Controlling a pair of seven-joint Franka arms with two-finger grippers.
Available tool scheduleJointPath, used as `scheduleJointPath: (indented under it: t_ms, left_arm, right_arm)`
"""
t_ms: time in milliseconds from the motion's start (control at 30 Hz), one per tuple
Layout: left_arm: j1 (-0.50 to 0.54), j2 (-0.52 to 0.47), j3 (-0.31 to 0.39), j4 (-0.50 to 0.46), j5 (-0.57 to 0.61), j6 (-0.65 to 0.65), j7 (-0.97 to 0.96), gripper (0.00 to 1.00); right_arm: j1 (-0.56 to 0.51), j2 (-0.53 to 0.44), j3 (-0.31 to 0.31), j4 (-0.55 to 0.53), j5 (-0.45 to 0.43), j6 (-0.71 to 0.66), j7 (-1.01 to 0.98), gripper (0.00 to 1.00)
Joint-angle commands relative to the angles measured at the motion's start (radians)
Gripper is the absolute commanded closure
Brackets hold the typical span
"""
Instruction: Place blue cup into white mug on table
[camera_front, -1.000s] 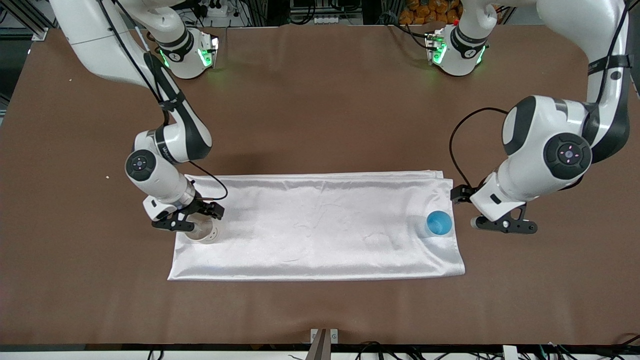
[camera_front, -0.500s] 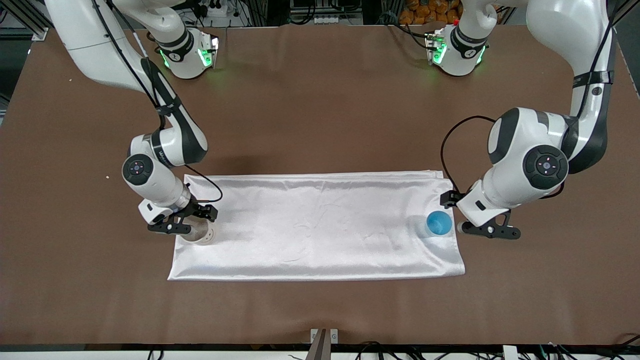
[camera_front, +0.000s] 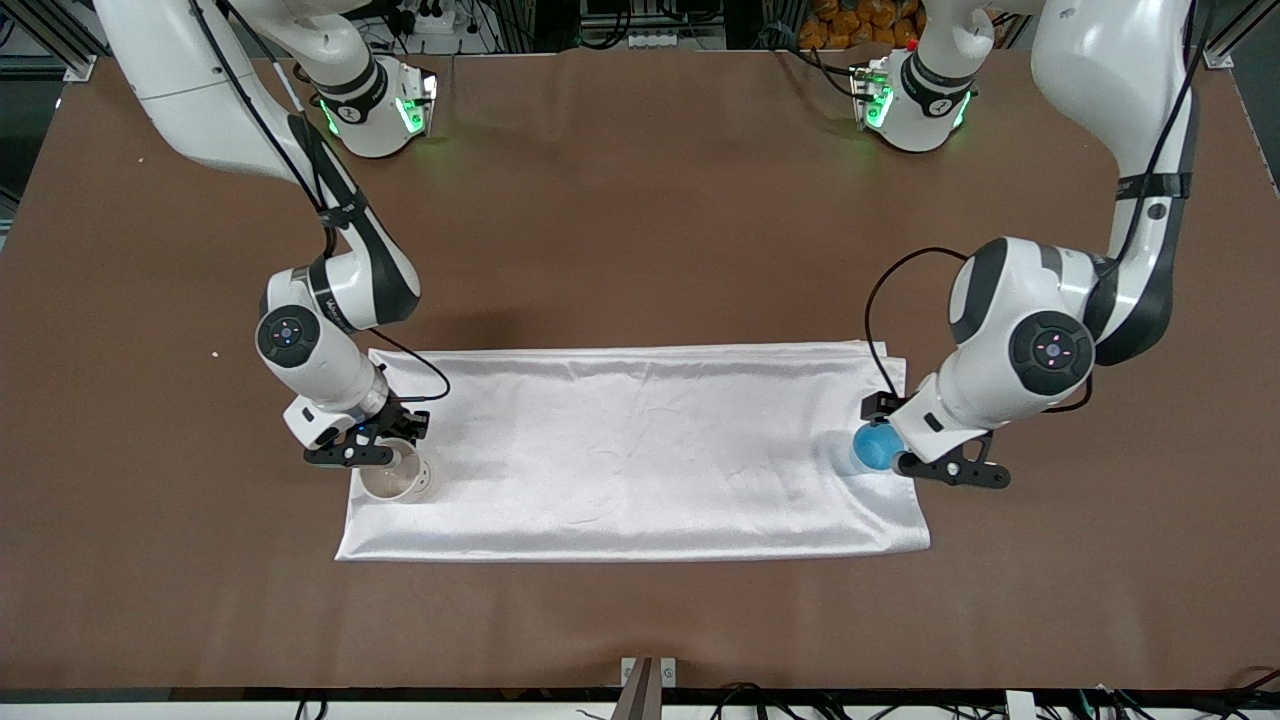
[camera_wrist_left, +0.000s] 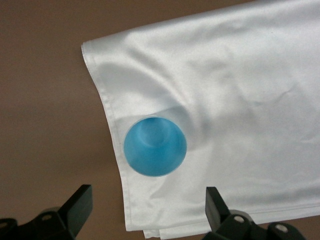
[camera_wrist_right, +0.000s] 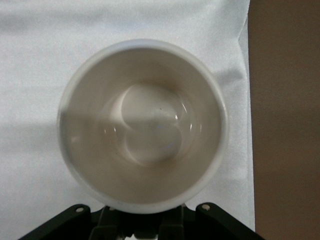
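My left gripper grabs the cup by its rim (camera_front: 869, 466) next, to put the blue cup into the white mug (camera_front: 397, 482).
The blue cup (camera_front: 870, 448) stands upright on the white cloth, at the cloth's edge toward the left arm's end of the table (camera_front: 640, 220). My left gripper (camera_front: 915, 445) hovers right beside it, open. In the left wrist view the cup (camera_wrist_left: 155, 146) lies just ahead of the wide-apart gripper (camera_wrist_left: 146, 205), not between its fingers. The white mug (camera_front: 397, 482) stands on the cloth, midway along its short edge toward the right arm's end. My right gripper (camera_front: 368, 440) is at the mug's side, shut on its handle. In the right wrist view the empty mug (camera_wrist_right: 142, 125) fills the frame above the gripper (camera_wrist_right: 142, 222); its handle is hidden.
A long white satin cloth (camera_front: 640, 450) lies across the middle of the table, with the cup and the mug on its ends. Its folded hem shows in the left wrist view (camera_wrist_left: 165, 227). Bare brown tabletop surrounds it. The arms' bases stand at the table's back edge.
My left gripper has moved from over the bare table to right beside the blue cup. My right gripper has shifted slightly, so more of the mug's opening shows.
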Motion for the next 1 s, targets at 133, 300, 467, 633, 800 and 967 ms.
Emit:
scheduleJointPath:
  t_ms: [133,300,467,633,800,967]
  left_arm:
    - [-0.014,0.065,0.001,0.018,0.027,0.057,-0.014,0.00]
    - [-0.019,0.088,0.001,0.018,0.029,0.076,-0.012,0.00]
    - [-0.027,0.098,0.001,0.018,0.029,0.087,-0.012,0.00]
    - [-0.040,0.109,0.001,0.018,0.029,0.117,-0.014,0.00]
    - [-0.040,0.121,0.001,0.018,0.027,0.123,-0.012,0.00]
    - [-0.040,0.131,0.001,0.018,0.029,0.134,-0.012,0.00]
  right_arm:
    - [-0.002,0.013,0.005,0.022,-0.024,-0.003,-0.002,1.00]
    - [0.001,0.013,0.005,0.027,-0.024,-0.007,0.001,1.00]
    - [0.008,0.004,0.008,0.025,-0.021,-0.019,0.012,1.00]
    - [0.021,-0.004,0.014,0.025,-0.016,-0.030,0.052,1.00]
    - [0.065,-0.022,0.014,0.030,-0.015,-0.062,0.129,1.00]
    - [0.110,-0.036,0.017,0.036,-0.010,-0.102,0.204,1.00]
